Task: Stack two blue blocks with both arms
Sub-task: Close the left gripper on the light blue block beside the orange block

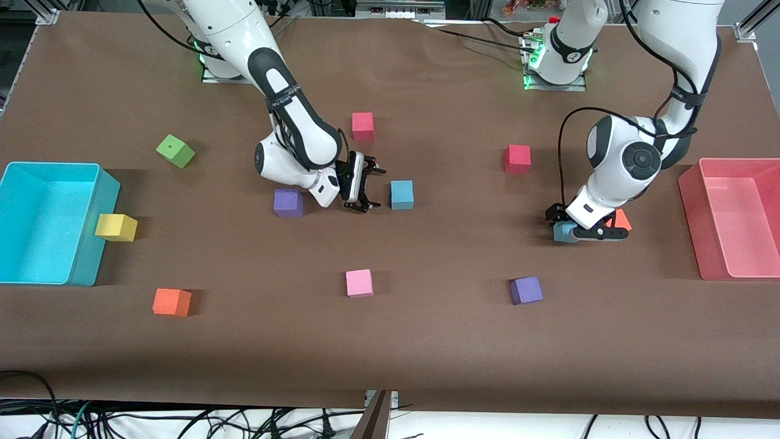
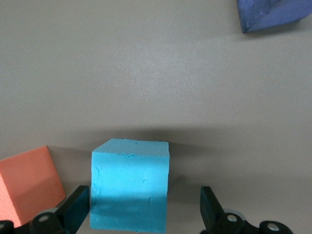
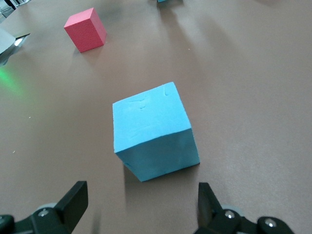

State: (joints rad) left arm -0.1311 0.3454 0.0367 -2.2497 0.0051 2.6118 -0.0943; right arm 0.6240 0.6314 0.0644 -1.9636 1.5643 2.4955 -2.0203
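This blue block will be stacked on the other blue block, so my left gripper needs to grab it by its opposite sides next.
One blue block [image 1: 401, 194] sits on the brown table mid-way between the arms. My right gripper [image 1: 373, 189] is open, low beside it on the right arm's side. In the right wrist view the block [image 3: 153, 129] lies just ahead of the open fingertips [image 3: 73, 202], not between them. The other blue block [image 1: 562, 233] sits toward the left arm's end. My left gripper [image 1: 571, 230] is open and down around it. In the left wrist view this block [image 2: 130, 185] lies between the fingers [image 2: 209, 207], with a gap on one side.
An orange-red cube [image 1: 621, 219] lies right beside the left gripper. A purple cube [image 1: 287, 202] lies beside the right arm's wrist. Red cubes [image 1: 362, 126] [image 1: 517, 158], a pink cube [image 1: 359, 283] and a purple cube [image 1: 526, 290] lie around. There is a cyan bin [image 1: 49, 222] and a pink bin [image 1: 731, 219].
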